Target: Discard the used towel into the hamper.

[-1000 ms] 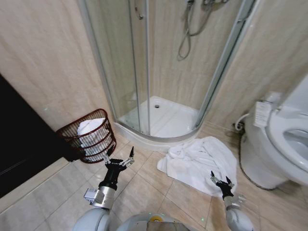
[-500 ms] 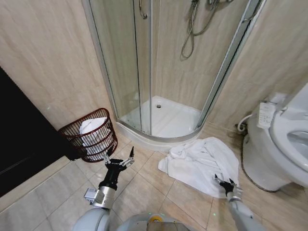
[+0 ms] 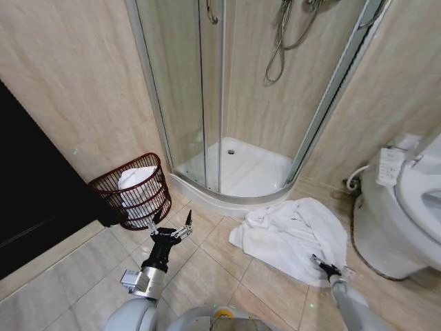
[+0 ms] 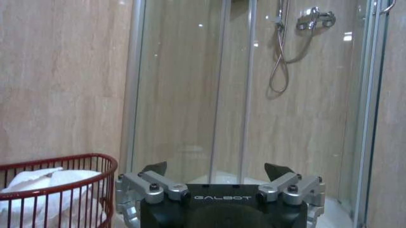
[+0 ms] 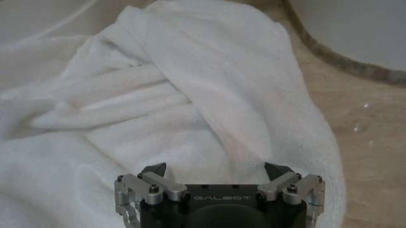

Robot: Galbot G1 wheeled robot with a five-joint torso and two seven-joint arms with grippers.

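Note:
The towel lies slack across the tiles, so I next need to grip it by the raised fold near its middle (image 5: 238,154) with my right gripper to discard it.
The used towel (image 3: 293,234) is white and lies crumpled on the tiled floor between the shower and the toilet. My right gripper (image 3: 324,265) hovers low over the towel's near edge, fingers open, and in the right wrist view the towel (image 5: 190,95) spreads just beyond the open right gripper (image 5: 216,168). The hamper (image 3: 134,196), a dark reddish-brown wire basket, stands by the left wall with white cloth inside. My left gripper (image 3: 170,226) is raised and open, just in front of the hamper (image 4: 57,190). The left gripper (image 4: 216,168) holds nothing.
The glass shower enclosure (image 3: 220,103) with its raised white base (image 3: 234,196) stands behind the towel. A toilet (image 3: 406,214) is close on the right. A dark panel (image 3: 34,186) lines the left. Bare floor tiles (image 3: 207,269) lie between the hamper and the towel.
The head camera has shifted slightly, moving the whole scene. My right gripper has dropped lower and reached out to the towel's near edge. The left arm, towel and hamper have stayed put.

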